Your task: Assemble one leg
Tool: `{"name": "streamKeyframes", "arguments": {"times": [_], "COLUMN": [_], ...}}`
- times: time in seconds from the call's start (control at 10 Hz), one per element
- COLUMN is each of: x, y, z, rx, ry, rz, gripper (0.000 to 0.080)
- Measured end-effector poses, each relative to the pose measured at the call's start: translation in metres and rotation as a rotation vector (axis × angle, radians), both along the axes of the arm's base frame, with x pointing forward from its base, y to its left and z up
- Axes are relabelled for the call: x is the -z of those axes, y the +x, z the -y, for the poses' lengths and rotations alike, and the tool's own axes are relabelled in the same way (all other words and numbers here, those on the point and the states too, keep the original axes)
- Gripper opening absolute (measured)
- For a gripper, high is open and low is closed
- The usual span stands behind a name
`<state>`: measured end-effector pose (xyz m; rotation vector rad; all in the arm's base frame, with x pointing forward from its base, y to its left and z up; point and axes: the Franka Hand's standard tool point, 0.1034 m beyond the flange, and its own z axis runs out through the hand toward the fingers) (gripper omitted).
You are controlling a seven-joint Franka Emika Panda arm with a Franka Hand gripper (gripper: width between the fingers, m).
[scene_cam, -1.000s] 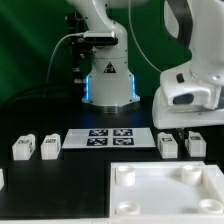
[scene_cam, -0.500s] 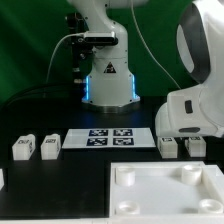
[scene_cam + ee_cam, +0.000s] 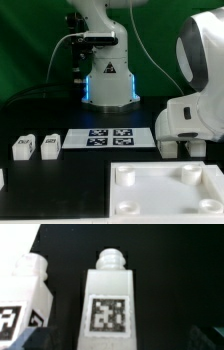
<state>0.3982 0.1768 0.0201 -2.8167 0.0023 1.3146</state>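
My fingers reach down beside the tagged leg (image 3: 107, 331), next to the second leg, so my gripper should close on it now.
Two white legs with marker tags stand at the exterior view's left (image 3: 22, 148) (image 3: 50, 146). Two more stand at its right (image 3: 169, 148) (image 3: 198, 149), just under the arm's white hand. My gripper (image 3: 184, 142) is low over this right pair, and the hand hides its fingers. In the wrist view one leg (image 3: 110, 291) lies centred, tag facing the camera, with a second leg (image 3: 27, 286) beside it. My gripper (image 3: 115, 340) looks open, with dim dark fingers (image 3: 36, 339) on either side of the centred leg and not touching it.
The marker board (image 3: 110, 137) lies at the table's middle. The large white square panel (image 3: 165, 192) with raised rim and corner sockets lies in front, close below the right legs. The robot base (image 3: 108, 85) stands behind.
The arm has come down and a little toward the exterior view's right. Its hand now sits right above the two right legs. No part has moved.
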Motion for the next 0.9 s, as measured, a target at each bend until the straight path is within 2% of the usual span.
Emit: {"name": "streamKeyframes", "arguments": {"times": [0.3,0.5,0.7,0.9], "x": [0.0066,0.0064,0.0063,0.0063], "y": [-0.0037,-0.0037,-0.0036,-0.0037], "z": [0.0007,0.0008,0.0008,0.0008], "rx": [0.0,0.0,0.0,0.0], "ry": [0.0,0.0,0.0,0.0], "rz": [0.008,0.008,0.008,0.008], "gripper": [0.0649,0.0621,0.0288,0.0289]}}
